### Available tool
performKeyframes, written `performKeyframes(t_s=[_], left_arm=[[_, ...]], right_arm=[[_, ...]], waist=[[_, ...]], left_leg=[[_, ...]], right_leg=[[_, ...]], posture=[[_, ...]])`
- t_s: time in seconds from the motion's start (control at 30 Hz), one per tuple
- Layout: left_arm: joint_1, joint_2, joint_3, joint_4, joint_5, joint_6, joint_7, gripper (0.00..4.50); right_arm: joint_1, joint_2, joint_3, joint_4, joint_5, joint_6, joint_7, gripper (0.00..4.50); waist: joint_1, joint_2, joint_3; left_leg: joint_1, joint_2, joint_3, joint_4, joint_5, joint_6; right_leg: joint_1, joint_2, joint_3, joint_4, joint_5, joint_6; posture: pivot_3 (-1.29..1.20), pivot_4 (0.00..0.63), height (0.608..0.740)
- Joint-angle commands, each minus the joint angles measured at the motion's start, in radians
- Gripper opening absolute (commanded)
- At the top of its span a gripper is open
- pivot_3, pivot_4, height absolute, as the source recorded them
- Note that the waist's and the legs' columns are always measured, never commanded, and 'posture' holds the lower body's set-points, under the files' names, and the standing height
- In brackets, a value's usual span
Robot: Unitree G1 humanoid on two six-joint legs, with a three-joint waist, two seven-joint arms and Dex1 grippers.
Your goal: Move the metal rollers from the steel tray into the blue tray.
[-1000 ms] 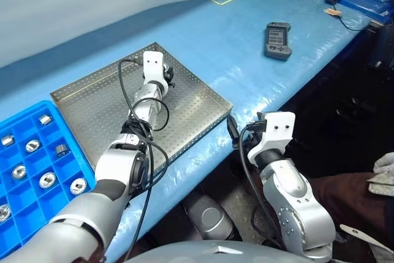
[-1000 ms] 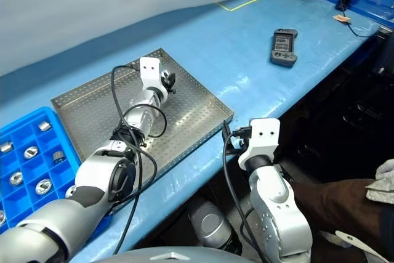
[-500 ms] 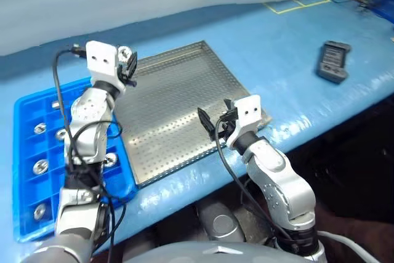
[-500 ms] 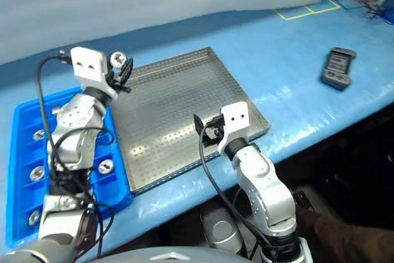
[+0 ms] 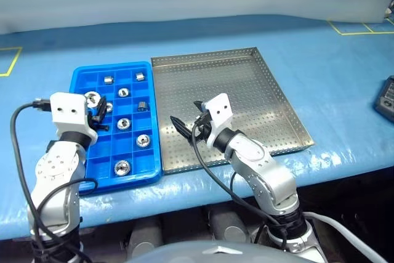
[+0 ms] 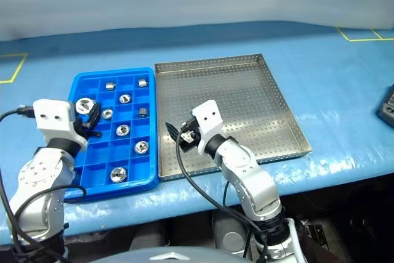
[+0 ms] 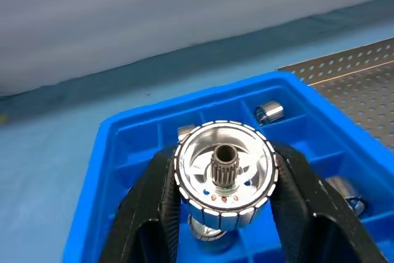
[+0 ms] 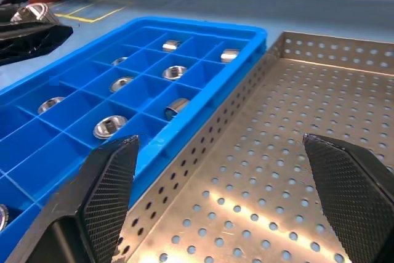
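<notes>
My left gripper must lower the roller into the blue tray's sections before opening; the left wrist view shows it above them.
My left gripper (image 5: 96,106) is shut on a shiny metal roller (image 7: 225,167) and holds it just above the left-hand compartments of the blue tray (image 5: 81,78). Several more rollers (image 5: 122,123) lie in that tray's cells. The steel tray (image 5: 280,115) lies right beside the blue tray, and its perforated floor shows bare metal. My right gripper (image 5: 184,129) is open with nothing between its fingers (image 8: 111,177). It hovers low over the steel tray's front left part and points toward the blue tray.
A black handheld device (image 5: 386,93) lies on the blue tabletop at the far right. Yellow tape lines (image 5: 363,28) mark the back corners. The table's front edge (image 5: 203,189) runs just below both trays, and a grey wall stands behind.
The camera has swung left. My left gripper has carried the roller from over the steel tray back to the blue tray's left side. My right gripper has moved left over the steel tray, still open.
</notes>
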Motion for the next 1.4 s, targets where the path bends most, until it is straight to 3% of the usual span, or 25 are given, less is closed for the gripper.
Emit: performKeyframes(t_s=[0.03,0.3,0.73,1.0,1.4], left_arm=[[0.04,-0.015,0.01,-0.044,0.011,-0.012,0.021,1.71],[0.091,-0.06,-0.027,0.035,0.001,-0.041,0.021,1.71],[0.171,-0.089,-0.075,0.005,-0.01,0.058,0.031,1.71],[0.132,-0.095,-0.052,-0.006,-0.05,0.079,0.019,4.38],[0.073,-0.022,-0.045,0.007,-0.073,-0.133,-0.099,4.47]], right_arm=[[-0.016,-0.006,0.021,-0.013,-0.001,-0.037,0.026,4.5],[-0.01,-0.009,0.029,-0.016,-0.005,-0.037,0.026,4.5],[0.02,-0.013,0.008,-0.044,-0.013,-0.033,-0.005,4.5],[0.027,-0.014,0.007,-0.053,-0.012,-0.037,-0.015,4.5],[0.053,-0.095,-0.061,-0.087,0.002,-0.042,0.024,4.5]], waist=[[0.014,0.0,0.0],[0.034,0.0,0.0],[0.015,0.002,-0.001],[0.016,0.004,-0.004],[-0.008,0.004,-0.004]], left_leg=[[0.0,0.0,0.0,0.0,0.0,0.0],[0.003,0.001,-0.002,0.003,0.0,-0.001],[0.003,0.001,-0.001,0.004,0.0,0.0],[0.005,0.001,-0.001,0.004,0.0,0.0],[0.004,0.001,-0.001,0.006,0.0,0.0]], right_leg=[[0.0,0.0,0.0,0.0,0.0,0.0],[0.005,0.0,-0.003,0.0,-0.003,-0.005],[0.005,0.001,-0.002,0.0,-0.003,-0.005],[0.006,0.0,-0.002,0.001,-0.003,-0.005],[0.006,0.001,-0.002,0.001,-0.003,-0.005]], posture=[[-0.01,0.15,0.74],[-0.04,0.15,0.74],[-0.09,0.15,0.74],[-0.1,0.15,0.74],[-0.14,0.15,0.74]])
